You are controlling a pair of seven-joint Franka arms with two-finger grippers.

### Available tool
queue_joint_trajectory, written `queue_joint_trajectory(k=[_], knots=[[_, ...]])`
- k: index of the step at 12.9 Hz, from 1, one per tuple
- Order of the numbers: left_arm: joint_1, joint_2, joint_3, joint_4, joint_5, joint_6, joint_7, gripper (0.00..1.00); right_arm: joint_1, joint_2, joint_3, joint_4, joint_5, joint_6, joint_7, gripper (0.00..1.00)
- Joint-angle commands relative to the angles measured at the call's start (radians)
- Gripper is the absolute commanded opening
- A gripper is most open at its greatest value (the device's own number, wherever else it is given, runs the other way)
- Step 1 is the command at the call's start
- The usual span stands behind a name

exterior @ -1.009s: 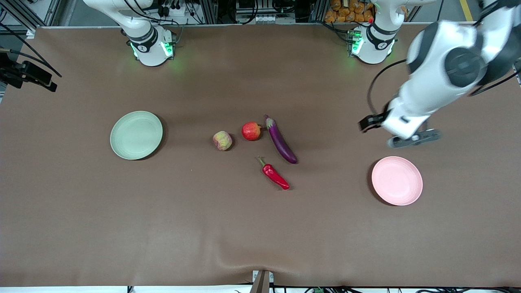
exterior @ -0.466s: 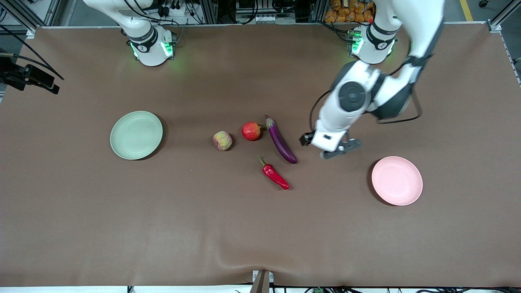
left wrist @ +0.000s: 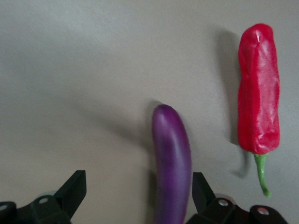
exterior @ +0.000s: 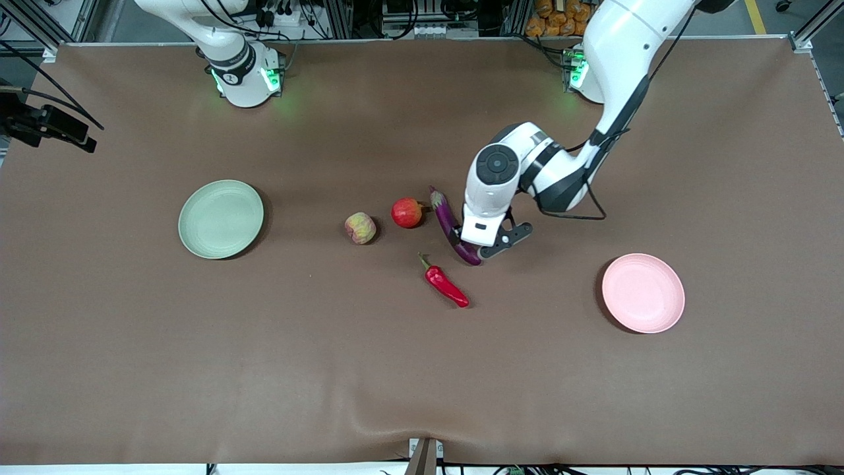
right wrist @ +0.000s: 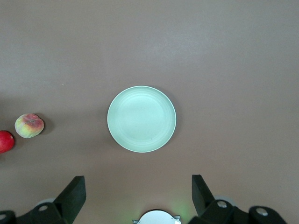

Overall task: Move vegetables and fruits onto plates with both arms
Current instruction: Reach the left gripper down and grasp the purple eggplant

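My left gripper grabs the purple eggplant by the middle of its body (exterior: 456,235) next, to move it onto the pink plate (exterior: 643,293).
The purple eggplant (exterior: 448,221) lies mid-table, with the red chili (exterior: 446,285) nearer the front camera. The red apple (exterior: 407,212) and the yellow-green fruit (exterior: 360,227) lie beside the eggplant toward the right arm's end. My left gripper (exterior: 478,245) is low over the eggplant's rounded end. In the left wrist view it is open (left wrist: 138,196). The eggplant (left wrist: 172,163) lies between the fingers, close to one fingertip (left wrist: 201,186), and the chili (left wrist: 258,88) lies beside it. My right gripper (right wrist: 138,196) is open and empty, high over the green plate (right wrist: 141,118). It is at the left edge of the front view.
The green plate (exterior: 221,218) sits toward the right arm's end, the pink plate (exterior: 643,292) toward the left arm's end; both hold nothing. The right wrist view also shows the yellow-green fruit (right wrist: 29,125) and the apple's edge (right wrist: 4,141). Brown cloth covers the table.
My left arm has swung from near the pink plate across to the eggplant and come down over its rounded end. The fruits, vegetables and plates have not moved.
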Motion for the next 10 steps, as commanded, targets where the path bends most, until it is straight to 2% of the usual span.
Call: queue_joint_trajectory(k=[1,6,7,10], knots=[[-0.046,0.07,0.008,0.061,0.048,0.031,-0.101,1.0,0.006,0.011,0.002,0.006,-0.016,-0.006,0.01,1.0],[-0.078,0.142,0.009,0.086,0.126,0.067,-0.204,1.0,0.005,0.06,0.002,0.014,-0.017,0.004,-0.001,1.0],[-0.078,0.147,0.009,0.086,0.128,0.078,-0.218,0.94,0.006,0.074,0.002,0.026,-0.016,0.005,-0.001,1.0],[-0.083,0.165,0.009,0.086,0.125,0.088,-0.221,0.68,0.008,0.121,0.004,0.026,-0.008,0.004,0.002,1.0]])
